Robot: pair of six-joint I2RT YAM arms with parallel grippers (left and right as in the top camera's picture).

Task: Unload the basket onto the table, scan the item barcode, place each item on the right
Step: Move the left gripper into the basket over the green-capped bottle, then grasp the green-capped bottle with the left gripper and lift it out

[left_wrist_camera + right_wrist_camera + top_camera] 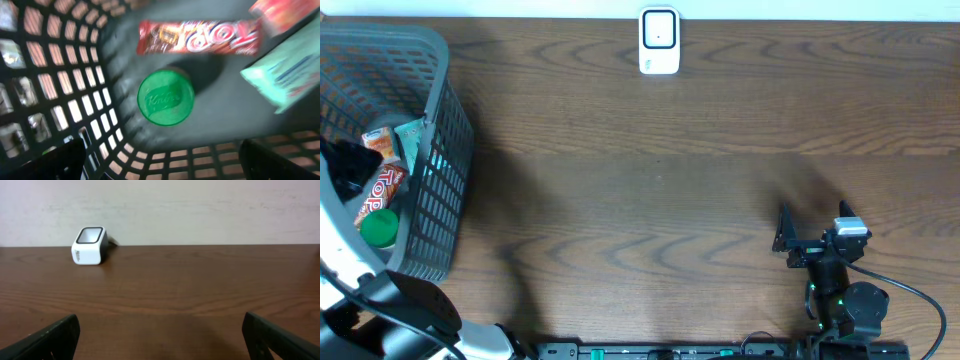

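The tub's body will stay uncovered for scanning the barcode, as the left gripper will next grab the green-lidded tub by the sides of its lid (379, 228) (166, 98).
Inside the grey basket (445, 170) at the left lie a green-lidded tub (165, 97), a red candy bar (200, 37) and a teal packet (285, 75). My left gripper (162, 162) hangs open above them, with the green lid just ahead of its jaws and nothing between them. From overhead the gripper is a dark shape (345, 168) in the basket. A white barcode scanner (659, 42) stands at the table's far edge. My right gripper (814, 222) rests open and empty at the near right, facing the scanner (90, 246). No barcode is visible on any item.
The basket's lattice walls (55, 75) close round the left gripper on the left and near sides. An orange-red packet (282, 12) lies at the top right of the basket. Bare wooden table (650, 200) stretches between the basket, the scanner and the right arm.
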